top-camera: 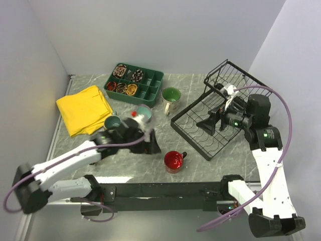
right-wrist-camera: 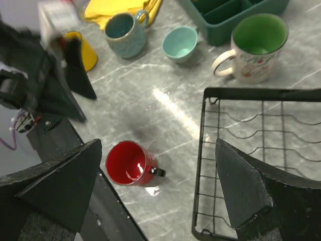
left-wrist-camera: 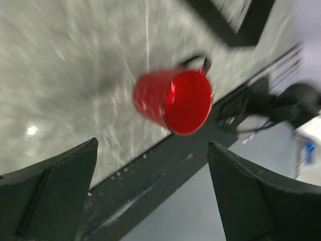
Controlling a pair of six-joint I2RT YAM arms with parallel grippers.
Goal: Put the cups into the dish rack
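The red mug's handle should stay free for my right gripper. My left gripper will next grab the mug by its rim [top-camera: 166, 162] [left-wrist-camera: 170, 125] opposite the handle.
The red mug [top-camera: 174, 160] stands upright near the table's front edge, also seen in the left wrist view [left-wrist-camera: 175, 100] and the right wrist view [right-wrist-camera: 129, 163]. My left gripper [top-camera: 152, 143] is open and empty, just left of it and above the table [left-wrist-camera: 153, 191]. My right gripper [top-camera: 210, 122] is open and empty over the black wire dish rack [top-camera: 193, 133], whose near corner shows in the right wrist view [right-wrist-camera: 203, 165]. The cream mug with green inside [top-camera: 171, 98], the pale teal cup [top-camera: 144, 113] and the grey-green mug [top-camera: 113, 122] stand behind. The yellow mug [right-wrist-camera: 83, 50] shows beside my left arm.
A dark green compartment tray [top-camera: 150, 85] with small items sits at the back. A folded yellow cloth [top-camera: 84, 108] lies at the left. The dish rack's raised basket end [top-camera: 228, 75] is at the back right. A dark rail [top-camera: 160, 188] runs along the front edge.
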